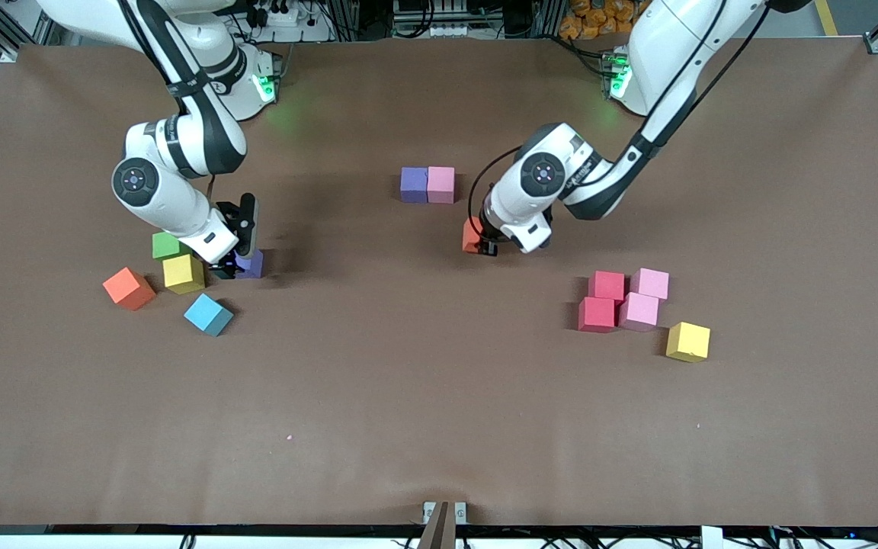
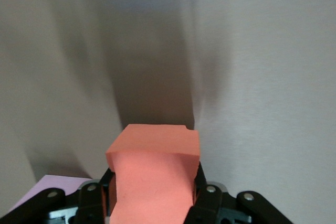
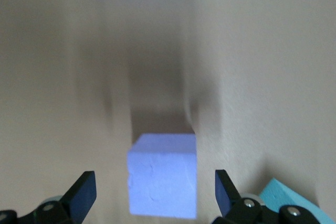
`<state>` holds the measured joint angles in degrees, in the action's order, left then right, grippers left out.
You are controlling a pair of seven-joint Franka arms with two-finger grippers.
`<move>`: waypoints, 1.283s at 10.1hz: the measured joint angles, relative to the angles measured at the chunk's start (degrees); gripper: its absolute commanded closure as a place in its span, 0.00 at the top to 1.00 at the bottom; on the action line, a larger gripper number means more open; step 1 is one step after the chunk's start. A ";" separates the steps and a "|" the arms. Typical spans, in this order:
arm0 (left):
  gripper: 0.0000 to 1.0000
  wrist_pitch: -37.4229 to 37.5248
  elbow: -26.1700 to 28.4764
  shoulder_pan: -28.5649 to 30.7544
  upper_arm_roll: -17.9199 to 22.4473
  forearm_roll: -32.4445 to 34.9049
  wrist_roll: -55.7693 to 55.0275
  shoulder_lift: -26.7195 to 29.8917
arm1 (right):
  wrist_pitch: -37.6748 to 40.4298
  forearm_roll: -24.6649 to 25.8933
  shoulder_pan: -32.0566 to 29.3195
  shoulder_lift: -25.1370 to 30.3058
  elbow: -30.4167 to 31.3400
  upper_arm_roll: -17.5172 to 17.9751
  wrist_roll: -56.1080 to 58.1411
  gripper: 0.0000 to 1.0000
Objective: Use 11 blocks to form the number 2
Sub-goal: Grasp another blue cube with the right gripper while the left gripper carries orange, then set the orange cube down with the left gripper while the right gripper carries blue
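Observation:
My right gripper's fingers are still above the purple cube. My right gripper should move down before it closes on the cube.
My left gripper is shut on an orange cube, low over the bare table close to a purple cube and a pink cube that sit edge to edge mid-table. In the left wrist view the orange cube fills the jaws of the left gripper. My right gripper stands open astride a second purple cube, which shows between the fingers as the purple cube, apart from both.
Beside the right gripper lie a green cube, a yellow cube, an orange cube and a light blue cube. Toward the left arm's end sit two red cubes, two pink cubes and a yellow cube.

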<state>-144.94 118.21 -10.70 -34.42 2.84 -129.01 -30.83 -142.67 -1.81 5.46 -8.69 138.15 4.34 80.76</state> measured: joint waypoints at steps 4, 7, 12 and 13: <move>0.49 1.71 2.94 -5.52 -0.12 0.01 -6.08 2.85 | -2.71 0.63 -0.07 -2.39 0.47 -0.96 0.46 1.00; 0.49 5.22 4.63 -6.71 -0.10 1.14 -8.30 5.07 | -4.55 0.63 -0.26 -4.97 0.76 -1.09 0.58 1.00; 0.49 6.36 4.99 -8.35 -0.10 3.93 -15.40 5.60 | -7.46 0.64 -0.28 -5.99 1.23 -1.10 0.73 0.96; 0.49 6.36 4.97 -8.49 -0.10 3.93 -16.15 5.60 | -8.47 0.64 -0.28 -6.57 1.24 -1.10 0.76 0.84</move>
<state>-138.58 123.19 -19.19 -34.52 6.78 -145.16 -25.23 -151.14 -1.17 5.18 -15.26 139.40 3.24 81.52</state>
